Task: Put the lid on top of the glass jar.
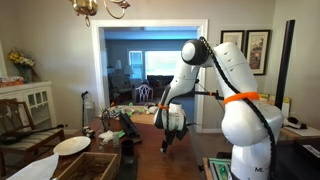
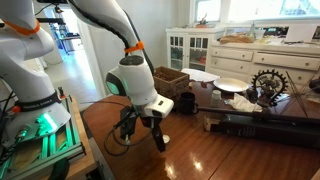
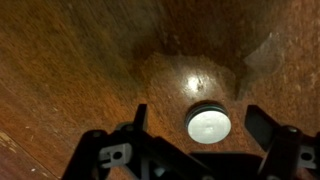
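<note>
I will next grab the lid from above across its dark rim, keeping it flat and its bottom free, so my gripper can top the glass jar.
The lid [image 3: 208, 126] is a small round pale-grey disc with a dark rim. It lies flat on the brown wooden table [image 3: 90, 60] in the wrist view. My gripper [image 3: 199, 113] hangs over it, open, with one dark finger on each side of the lid and neither touching it. In both exterior views the gripper [image 1: 172, 141] [image 2: 142, 136] points down, just above the tabletop. I can make out the lid in the second exterior view, just beside the gripper's fingers, but not in the first. A small clear glass jar stands beside the black mug in both exterior views.
A large white plate [image 2: 230, 85] and a dark gear-shaped ornament [image 2: 268, 86] stand on the table's far part. A wicker basket [image 2: 170, 78] sits behind the arm. Nothing but the lid lies near the gripper.
</note>
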Controlling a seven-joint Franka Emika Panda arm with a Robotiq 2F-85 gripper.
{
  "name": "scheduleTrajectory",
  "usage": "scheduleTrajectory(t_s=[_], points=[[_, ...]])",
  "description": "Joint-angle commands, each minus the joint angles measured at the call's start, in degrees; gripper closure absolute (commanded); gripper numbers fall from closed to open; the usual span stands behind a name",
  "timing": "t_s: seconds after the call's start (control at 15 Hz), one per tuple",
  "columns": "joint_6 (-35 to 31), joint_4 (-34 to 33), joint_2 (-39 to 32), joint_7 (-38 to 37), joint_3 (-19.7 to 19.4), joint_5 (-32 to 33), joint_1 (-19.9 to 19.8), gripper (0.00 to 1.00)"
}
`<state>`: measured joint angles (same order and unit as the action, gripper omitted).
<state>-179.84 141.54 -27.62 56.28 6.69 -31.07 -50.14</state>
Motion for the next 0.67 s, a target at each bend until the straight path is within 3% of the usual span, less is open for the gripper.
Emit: scheduleTrajectory(t_s=[0.0,0.47,0.53,0.6], points=[[-2.8,-1.13,-2.41,1.57,6.21,-1.2,-5.5,0.0],[-6.55,-1.74,-5.31,1.42,10.88,0.54,-10.28,0.0],[-7.23,-2.07,-6.04,1.48,11.44,0.74,-11.0,0.25],[-7.64,-1.99,-6.19,1.45,11.74,0.82,-11.4,0.25]])
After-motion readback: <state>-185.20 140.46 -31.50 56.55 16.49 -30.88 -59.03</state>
